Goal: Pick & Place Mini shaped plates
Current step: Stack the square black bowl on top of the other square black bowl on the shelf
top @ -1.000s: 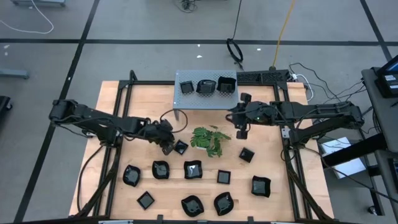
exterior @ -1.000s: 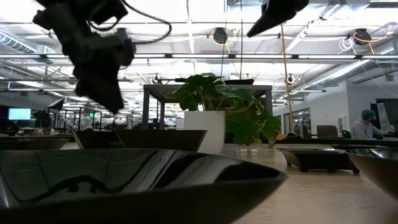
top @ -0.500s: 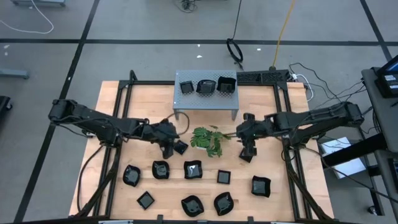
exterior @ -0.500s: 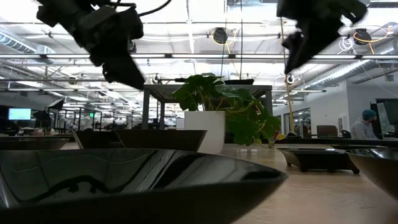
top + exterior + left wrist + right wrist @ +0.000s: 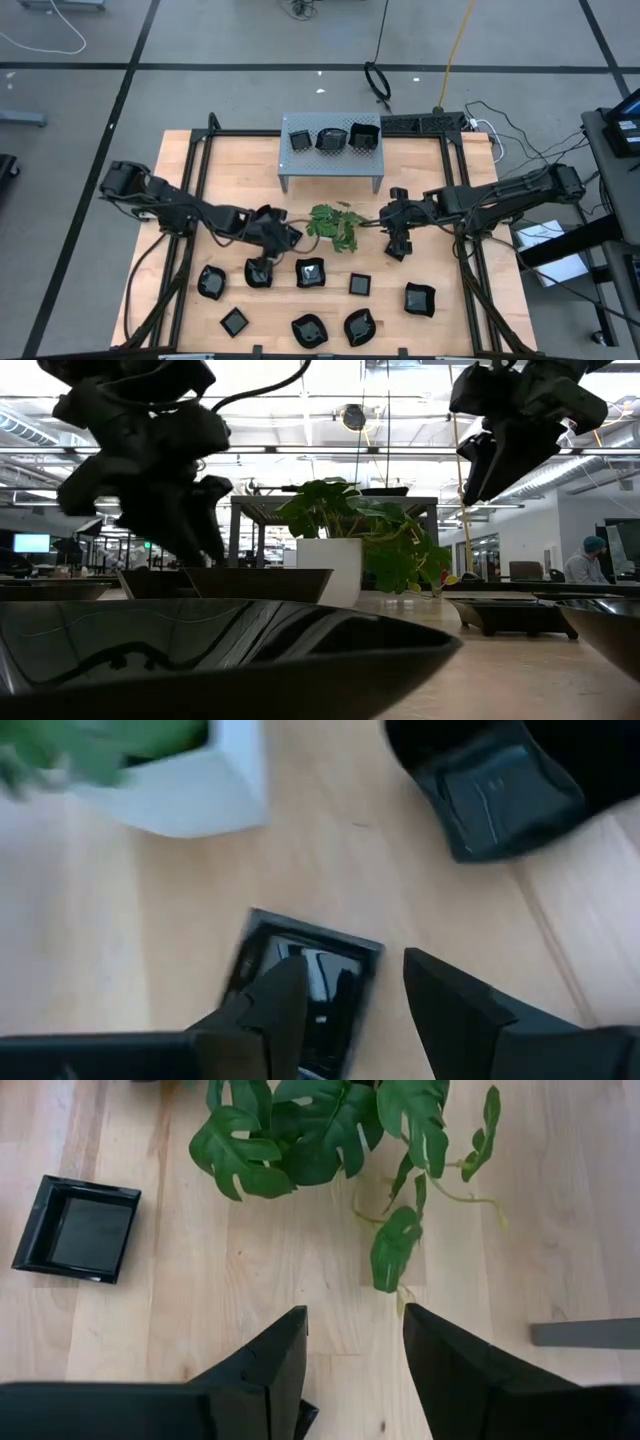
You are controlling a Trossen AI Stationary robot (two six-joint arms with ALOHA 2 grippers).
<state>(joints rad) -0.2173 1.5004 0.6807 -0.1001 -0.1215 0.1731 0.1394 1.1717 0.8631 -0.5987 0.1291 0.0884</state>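
My left gripper takes hold of the small square plate by its rim [image 5: 294, 236] [image 5: 364, 1005] next, for the grey perforated stand.
Several glossy black mini plates lie flat on the near half of the wooden table, such as a wavy one [image 5: 310, 272] and a square one [image 5: 360, 284]. Three more sit on the grey perforated stand [image 5: 330, 168]. My left gripper [image 5: 277, 236] [image 5: 350, 970] is open, low over a small square plate [image 5: 300, 982] [image 5: 290, 238] next to the green sprig [image 5: 335, 224]. My right gripper [image 5: 397, 238] [image 5: 352, 1315] is open, right of the sprig, above another small plate [image 5: 396, 251] whose corner [image 5: 305, 1418] shows between its fingers. My left gripper comes at the small square plate from above, its fingers pointing down. One finger [image 5: 272, 1010] overlaps the plate's rim [image 5: 262, 925] in the wrist view, but I cannot tell whether it touches. The plate lies flat on the table.
The sprig stands in a white pot [image 5: 190, 795] at mid-table, between the two grippers. A roundish plate [image 5: 500, 785] lies close to the left gripper. A black frame [image 5: 195, 170] runs along the table's sides. Bare wood [image 5: 440, 250] shows right of the right gripper. A large dish [image 5: 220, 650] fills the low view's foreground.
My right gripper has moved from beside the stand toward the table's near edge and down, and now hangs over the small plate right of the sprig. My left gripper has shifted slightly toward the sprig, turned, and come lower over the square plate. No plate has moved.
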